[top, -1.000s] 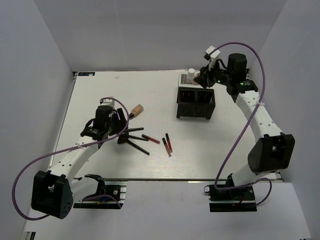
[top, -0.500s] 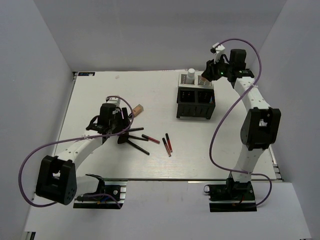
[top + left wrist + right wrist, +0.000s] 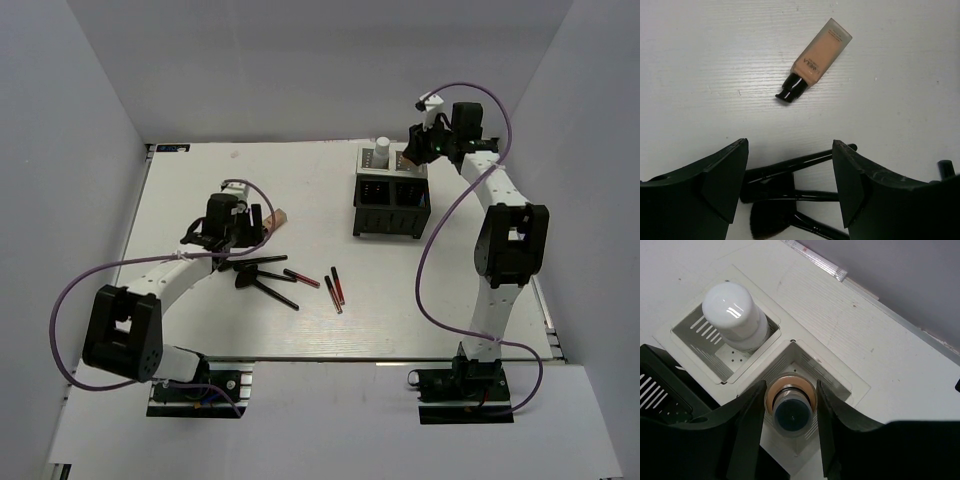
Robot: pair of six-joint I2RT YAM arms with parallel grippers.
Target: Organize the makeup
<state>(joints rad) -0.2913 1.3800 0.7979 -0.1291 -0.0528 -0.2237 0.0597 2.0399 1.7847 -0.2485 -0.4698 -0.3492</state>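
Observation:
My left gripper grabs the second tan bottle by its body [image 3: 807,68] beside the cap next, so that its base [image 3: 841,28] is free to stand in the organizer.
My right gripper [image 3: 790,407] is shut on a tan bottle [image 3: 791,409] with a dark cap and holds it upright in a white compartment [image 3: 832,375] of the organizer; in the top view it [image 3: 412,155] is at the back right. A white bottle [image 3: 732,315] stands in the neighbouring compartment. My left gripper [image 3: 790,185] is open and empty above the black brushes [image 3: 790,167]. A second tan bottle [image 3: 817,57] lies on the table just beyond it, cap towards the gripper. Thin red-black pencils [image 3: 337,285] lie right of the brushes [image 3: 262,272].
A black compartment box [image 3: 392,205] stands in front of the white compartments, at the back right. White walls close in the table on the left, back and right.
My left gripper has moved a little farther and to the right, over the brushes towards the lying tan bottle. My right arm has come down at the white compartments with its bottle.

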